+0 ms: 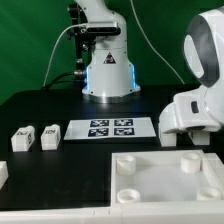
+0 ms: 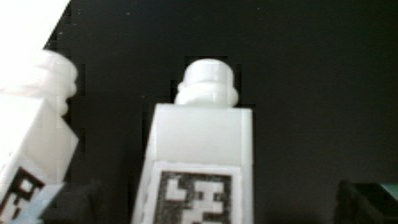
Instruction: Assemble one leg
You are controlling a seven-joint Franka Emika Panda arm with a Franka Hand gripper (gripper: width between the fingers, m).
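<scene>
The robot's fingers are beside the leg's marked sides in the wrist view, so the gripper needs to close. Closing now would hold the white leg.
In the wrist view a white leg point(image 2: 201, 150) with a round peg on its end and a black-and-white marker on its face lies on the black table, between my two dark fingertips point(image 2: 43, 202). The gripper point(image 2: 210, 208) is open, and both fingers stand clear of the leg's sides. A second leg point(image 2: 36, 125) lies just beside it. In the exterior view my gripper point(image 1: 192, 138) hangs low at the right, behind the large white panel point(image 1: 165, 182), and hides these two legs. Two more legs point(image 1: 22, 139) lie at the exterior view's left.
The marker board point(image 1: 110, 128) lies in the middle of the table. The robot's base point(image 1: 107, 70) stands behind it. The large white panel with round corner sockets fills the front right.
</scene>
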